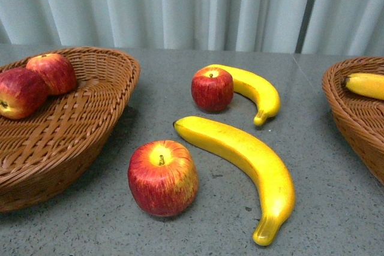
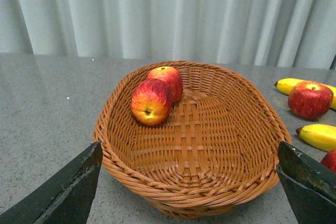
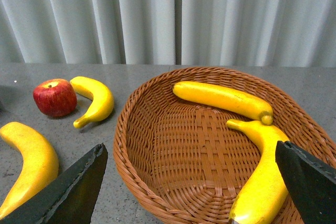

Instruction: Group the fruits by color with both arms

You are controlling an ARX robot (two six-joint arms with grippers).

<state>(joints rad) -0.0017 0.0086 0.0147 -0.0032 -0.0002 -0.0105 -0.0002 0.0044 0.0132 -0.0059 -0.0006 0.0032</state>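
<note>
Next, the left gripper grabs the red apple by its round body (image 1: 162,181), to sort the red fruit into the apple basket (image 1: 60,136).
On the grey table lie a near red apple (image 1: 162,177), a far red apple (image 1: 212,89), a long banana (image 1: 246,166) and a short banana (image 1: 257,92). The left wicker basket (image 1: 90,130) holds two apples (image 1: 37,83). In the left wrist view my left gripper (image 2: 189,187) hangs open over that basket's near rim (image 2: 194,195), with both apples (image 2: 156,94) at its far side. My right gripper (image 3: 194,187) is open above the right basket (image 3: 157,182), which holds two bananas (image 3: 223,99). Neither arm shows in the front view.
The right basket (image 1: 354,112) sits at the table's right edge with a banana (image 1: 366,85) showing inside. A pale curtain hangs behind the table. The loose fruit lies in the gap between the two baskets.
</note>
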